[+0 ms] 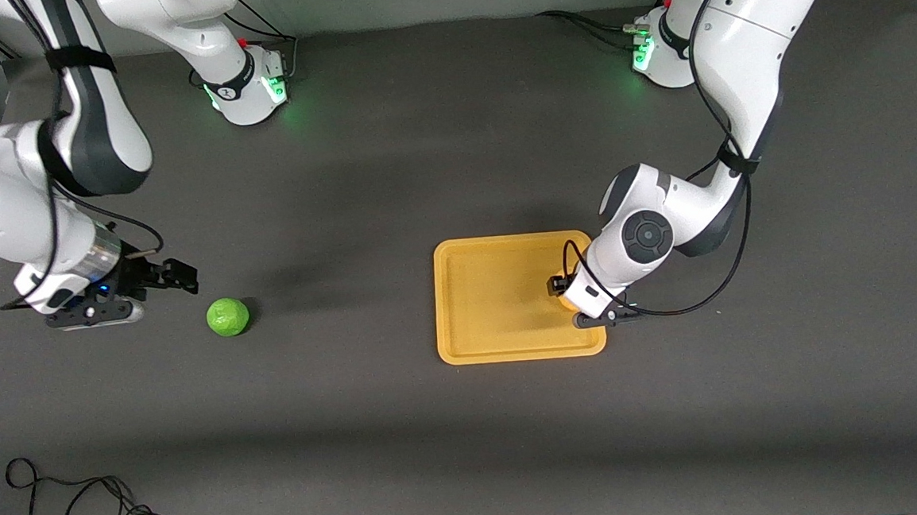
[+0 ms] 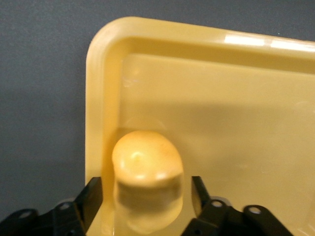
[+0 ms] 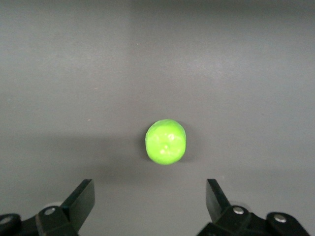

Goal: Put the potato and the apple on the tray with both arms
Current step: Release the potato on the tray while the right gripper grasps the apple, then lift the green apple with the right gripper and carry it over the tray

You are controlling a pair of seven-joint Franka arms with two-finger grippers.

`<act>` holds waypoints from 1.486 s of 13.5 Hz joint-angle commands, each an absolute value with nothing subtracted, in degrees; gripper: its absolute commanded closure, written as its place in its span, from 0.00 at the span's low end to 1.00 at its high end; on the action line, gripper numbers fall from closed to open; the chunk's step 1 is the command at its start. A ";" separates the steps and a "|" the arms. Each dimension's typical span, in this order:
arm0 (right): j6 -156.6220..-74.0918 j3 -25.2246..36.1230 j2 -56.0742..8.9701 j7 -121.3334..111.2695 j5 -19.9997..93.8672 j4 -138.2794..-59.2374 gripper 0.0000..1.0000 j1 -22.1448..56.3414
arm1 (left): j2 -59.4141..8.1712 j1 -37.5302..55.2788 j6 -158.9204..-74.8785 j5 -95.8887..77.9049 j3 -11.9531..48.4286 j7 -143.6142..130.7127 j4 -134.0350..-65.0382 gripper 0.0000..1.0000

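Note:
My right gripper will place the green apple on the tray (image 1: 477, 304), so it will next grab the apple by its round body (image 1: 227, 316).
The yellow-orange potato (image 2: 146, 172) lies in the tray (image 1: 477, 304), at the middle of the side by the left arm's end; in the front view only a sliver of it (image 1: 566, 303) shows under the hand. My left gripper (image 1: 568, 294) is low over it, and in the left wrist view (image 2: 146, 184) its fingers stand open on either side of the potato with a gap on each side. The green apple (image 1: 227, 317) sits on the bare table toward the right arm's end. My right gripper (image 1: 179, 278) hangs open and empty beside it, with the apple (image 3: 166, 141) ahead of the fingers (image 3: 83, 196).
The table is a dark grey mat (image 1: 344, 217). A loose black cable (image 1: 83, 503) lies near the front camera's edge at the right arm's end. Most of the tray floor is bare.

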State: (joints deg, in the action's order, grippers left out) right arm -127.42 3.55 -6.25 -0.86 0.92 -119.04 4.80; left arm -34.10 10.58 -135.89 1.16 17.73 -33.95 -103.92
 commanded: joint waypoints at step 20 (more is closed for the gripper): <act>-138.85 4.04 -16.72 -2.46 2.20 -118.95 0.55 4.57 | -3.81 -17.75 -89.65 5.19 17.67 -1.40 -89.45 0.00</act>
State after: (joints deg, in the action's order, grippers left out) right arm -149.29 4.03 -21.15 -0.87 1.00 -123.93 4.53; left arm -10.10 -17.28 -89.55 5.65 17.53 -0.36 -83.98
